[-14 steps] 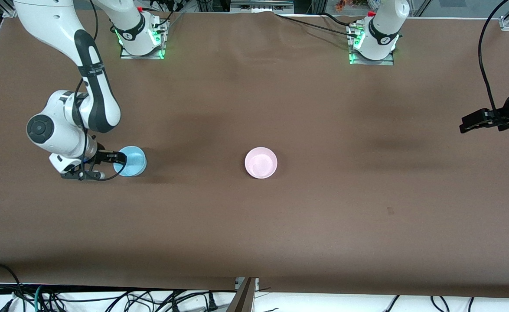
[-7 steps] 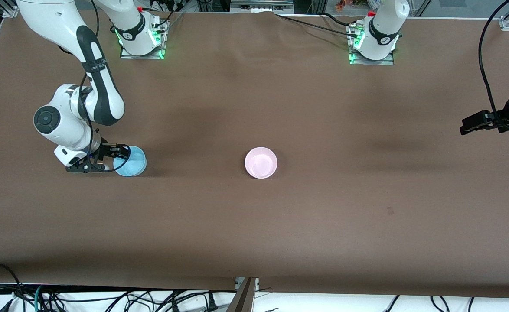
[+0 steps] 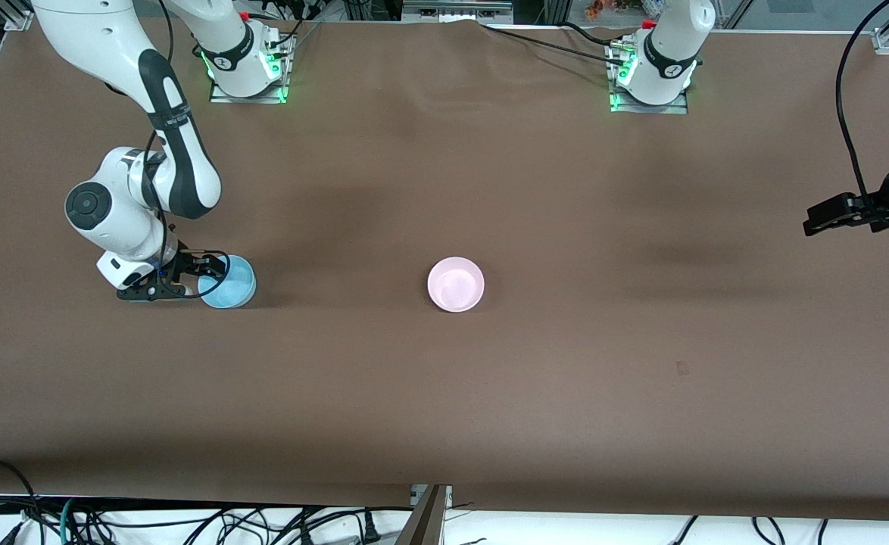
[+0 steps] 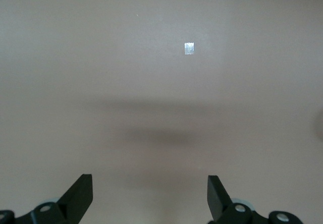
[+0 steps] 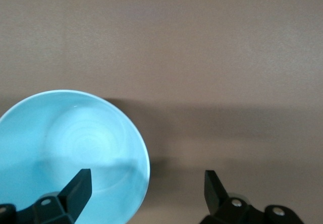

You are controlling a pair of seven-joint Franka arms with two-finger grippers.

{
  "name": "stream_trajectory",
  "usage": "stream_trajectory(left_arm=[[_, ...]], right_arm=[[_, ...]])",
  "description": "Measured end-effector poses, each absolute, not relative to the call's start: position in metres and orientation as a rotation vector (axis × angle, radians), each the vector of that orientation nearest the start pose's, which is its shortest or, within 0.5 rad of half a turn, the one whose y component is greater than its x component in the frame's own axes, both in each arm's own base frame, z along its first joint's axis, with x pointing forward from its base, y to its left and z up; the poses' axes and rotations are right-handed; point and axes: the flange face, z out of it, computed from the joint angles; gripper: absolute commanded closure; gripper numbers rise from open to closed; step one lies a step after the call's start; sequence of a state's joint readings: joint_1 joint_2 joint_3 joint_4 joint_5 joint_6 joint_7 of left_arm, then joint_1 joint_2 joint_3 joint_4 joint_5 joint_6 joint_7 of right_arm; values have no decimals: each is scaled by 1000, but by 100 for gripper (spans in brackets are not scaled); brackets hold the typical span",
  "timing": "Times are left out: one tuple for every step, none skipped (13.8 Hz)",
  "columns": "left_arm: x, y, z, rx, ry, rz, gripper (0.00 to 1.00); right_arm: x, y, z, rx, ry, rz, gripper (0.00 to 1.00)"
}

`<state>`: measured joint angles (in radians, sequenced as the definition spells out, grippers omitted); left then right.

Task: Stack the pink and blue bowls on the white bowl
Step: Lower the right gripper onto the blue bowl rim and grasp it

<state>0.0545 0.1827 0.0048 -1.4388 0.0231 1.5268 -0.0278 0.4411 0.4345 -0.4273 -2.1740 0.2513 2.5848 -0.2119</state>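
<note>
My right gripper takes hold of the light blue bowl by its rim [image 5: 147,170] next, to stack it onto the pink bowl.
The light blue bowl [image 3: 229,282] stands upright on the brown table toward the right arm's end; it also shows in the right wrist view [image 5: 75,143]. My right gripper [image 3: 206,275] is open at the bowl's rim on the side toward the right arm's end. In the right wrist view [image 5: 146,189] one finger is over the bowl's inside and the other is outside it. The pink bowl [image 3: 456,284] stands upright at mid-table. The white bowl is not in view. My left gripper [image 3: 819,216] is open and empty over bare table at the left arm's end, waiting [image 4: 149,193].
The brown table cloth [image 3: 444,393] is bare around both bowls. A small white mark [image 4: 189,48] lies on the cloth in the left wrist view. Cables hang off the table's edge nearest the front camera.
My right arm's wrist has shifted a little toward the robots' bases while its gripper stays at the blue bowl's rim. Both bowls and the left arm have not moved.
</note>
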Motion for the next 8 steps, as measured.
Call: stream_trajectory(left_arm=[[603, 38, 577, -3113, -135, 148, 0], [603, 38, 577, -3113, -135, 148, 0], [603, 38, 577, -3113, -135, 148, 0], [603, 38, 577, -3113, -135, 148, 0], [603, 38, 577, -3113, -135, 149, 0], [603, 38, 576, -3113, -135, 150, 0], [603, 38, 575, -3112, -135, 153, 0], [604, 38, 574, -3112, -135, 155, 0]], right_arm=[[564, 1, 206, -3188, -81, -45, 11], [564, 0, 204, -3192, -82, -50, 19], [564, 0, 202, -3195, -83, -51, 29], [564, 0, 201, -3196, -83, -51, 38], [564, 0, 201, -3196, -83, -52, 48], [564, 0, 201, -3196, -83, -52, 56], [564, 0, 201, -3196, -84, -53, 64], [564, 0, 201, -3196, -84, -53, 75]])
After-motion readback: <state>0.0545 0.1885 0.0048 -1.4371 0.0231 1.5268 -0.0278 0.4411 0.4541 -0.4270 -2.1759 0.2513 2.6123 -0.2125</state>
